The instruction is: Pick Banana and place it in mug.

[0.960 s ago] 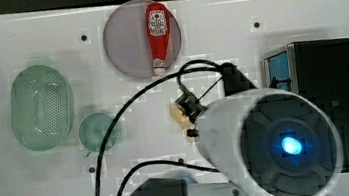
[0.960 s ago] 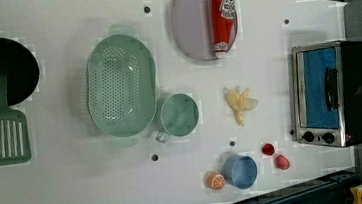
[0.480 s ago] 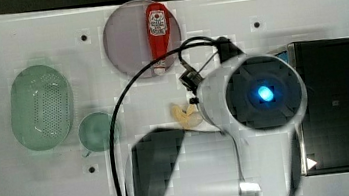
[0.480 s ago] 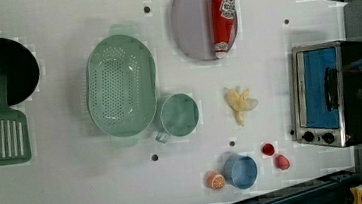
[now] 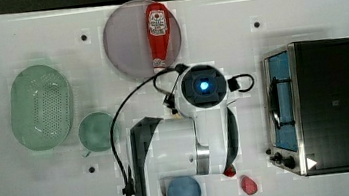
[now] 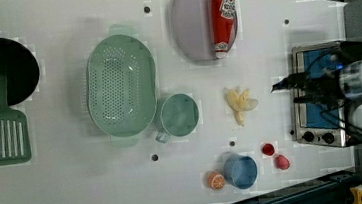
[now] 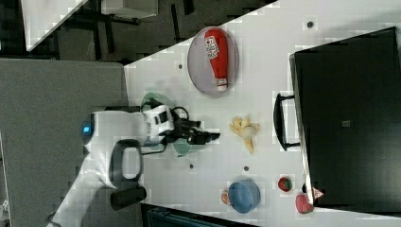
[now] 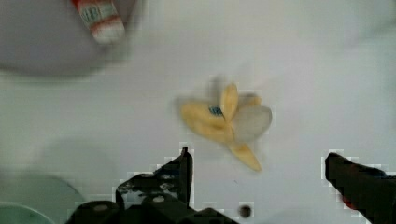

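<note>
The banana needs to go in the pale green mug (image 6: 179,114). Next, my gripper should grab it by its peeled cream end (image 6: 247,103).
The banana (image 6: 241,105), pale yellow with cream peel strips, lies on the white table between the mug and the toaster oven. It also shows in the right view (image 7: 244,130) and the wrist view (image 8: 224,121). The pale green mug (image 6: 179,114) stands upright and empty beside the colander, and I see it in the top view too (image 5: 97,131). My gripper (image 8: 261,168) is open and holds nothing; the banana lies just beyond its fingertips (image 8: 184,163). In the right view the gripper (image 7: 211,137) hangs between mug and banana. In the top view my arm (image 5: 204,87) covers the banana.
A big green colander (image 6: 121,85) sits next to the mug. A ketchup bottle (image 6: 224,20) lies on a grey plate (image 6: 189,26). The toaster oven (image 6: 319,93) stands at the left view's right. A blue bowl (image 6: 241,171), an orange slice (image 6: 216,180), red toys (image 6: 274,156), a black pan (image 6: 0,69) and a spatula (image 6: 1,134) are also there.
In the top view my arm has come down, and it now covers the banana. In the left view the gripper has come in from the right edge. The objects have not moved.
</note>
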